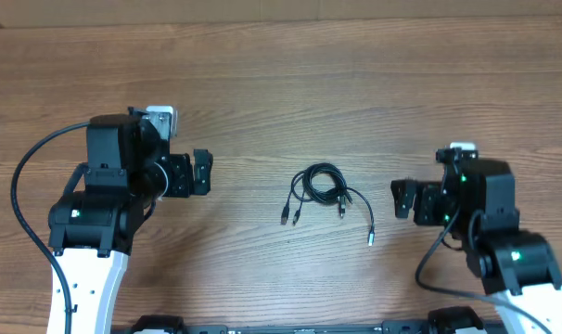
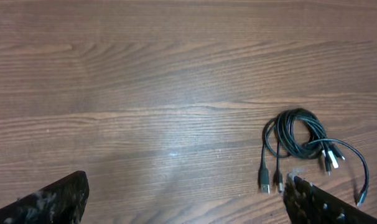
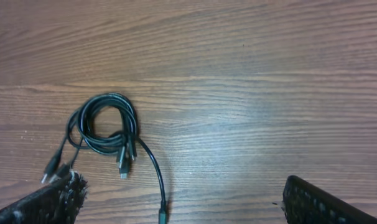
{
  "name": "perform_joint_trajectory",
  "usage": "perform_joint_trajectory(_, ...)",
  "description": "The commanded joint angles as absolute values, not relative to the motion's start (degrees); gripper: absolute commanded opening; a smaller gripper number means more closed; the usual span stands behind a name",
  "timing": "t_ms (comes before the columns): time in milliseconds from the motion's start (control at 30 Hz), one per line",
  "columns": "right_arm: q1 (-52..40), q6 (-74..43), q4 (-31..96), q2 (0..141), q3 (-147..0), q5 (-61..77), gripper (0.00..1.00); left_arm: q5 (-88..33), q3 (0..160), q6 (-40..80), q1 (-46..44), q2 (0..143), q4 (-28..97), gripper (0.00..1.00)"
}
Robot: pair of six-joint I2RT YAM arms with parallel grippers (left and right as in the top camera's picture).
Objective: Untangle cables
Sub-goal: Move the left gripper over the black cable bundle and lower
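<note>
The cables' coil should be grabbed next by my left gripper at the looped side facing it. That leaves the opposite side for my right gripper to untangle.
The cables [image 1: 324,192] lie as one small tangled coil of thin black cords in the middle of the wooden table, with plug ends trailing toward the front. My left gripper [image 1: 203,173] is to the coil's left, open and holding nothing. My right gripper [image 1: 402,199] is to its right, also open and holding nothing. In the left wrist view the cables [image 2: 299,140] lie at the right, just beyond one of the fingertips [image 2: 310,198], with the left gripper [image 2: 185,198] over bare wood. In the right wrist view the cables [image 3: 107,132] lie at the left, with the right gripper [image 3: 188,199] wide apart.
Both arm bases stand at the near edge of the table [image 1: 281,83]. A thick black arm cable [image 1: 21,181] loops out at the left, and another [image 1: 429,260] hangs by the right arm.
</note>
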State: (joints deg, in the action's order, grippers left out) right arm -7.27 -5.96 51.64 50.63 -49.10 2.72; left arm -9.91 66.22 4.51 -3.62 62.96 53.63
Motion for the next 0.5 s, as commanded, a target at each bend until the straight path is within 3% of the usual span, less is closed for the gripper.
perform_joint_trajectory(0, -7.3, -5.9, 52.3, 52.3, -53.1, 2.8, 1.00, -12.0, 67.7, 8.1, -3.4, 63.8, 53.3, 1.00)
perform_joint_trajectory(167, -7.3, -5.9, 53.1, 52.7, -53.8, 6.9, 1.00, -16.7, 67.7, 19.1, -3.4, 64.8, 48.5, 1.00)
perform_joint_trajectory(467, -7.3, -5.9, 53.3, 52.7, -53.8, 8.1, 1.00, -21.4, 72.1, 15.6, -4.1, 70.0, 40.9, 1.00)
